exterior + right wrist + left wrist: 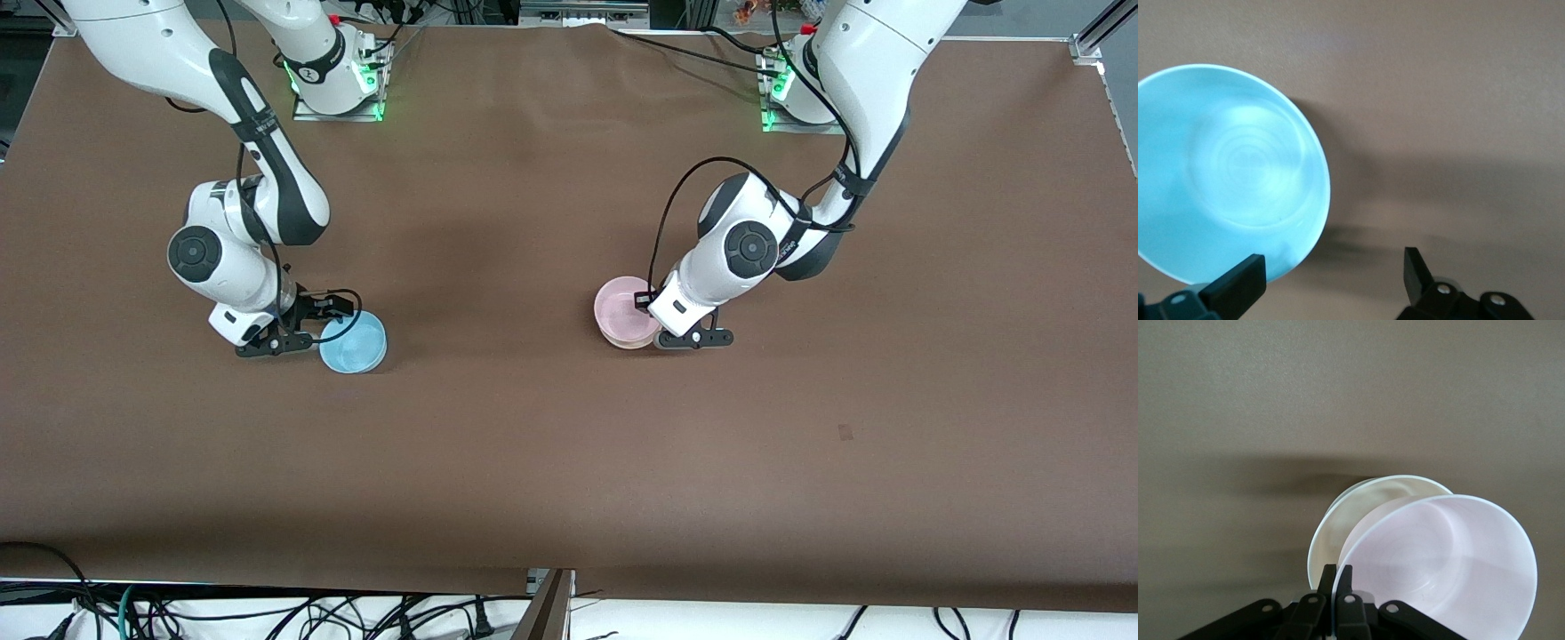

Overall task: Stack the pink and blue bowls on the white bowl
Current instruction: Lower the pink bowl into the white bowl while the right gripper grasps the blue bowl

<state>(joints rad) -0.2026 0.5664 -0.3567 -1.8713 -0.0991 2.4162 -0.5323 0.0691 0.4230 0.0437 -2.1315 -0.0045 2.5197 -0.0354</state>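
The robot should next use its right gripper to grab the light blue bowl by its rim (1275, 267), and the bowl should then be stacked on the pale pink bowl.
The pale pink bowl (622, 304) is over the white bowl (633, 343) in the middle of the table. My left gripper (658, 331) is shut on the pink bowl's rim. In the left wrist view the pink bowl (1445, 567) is tilted and partly inside the white bowl (1338, 527), with the left gripper (1337, 577) pinching its rim. The light blue bowl (353, 343) stands upright on the table toward the right arm's end. My right gripper (320, 322) is open and low beside it. In the right wrist view the blue bowl (1225, 173) lies outside the right gripper (1331, 267), with one finger at its rim.
The brown table cover (551, 444) is bare around the bowls. Both arm bases (338, 80) stand at the edge farthest from the front camera. Cables (267, 613) lie below the nearest edge.
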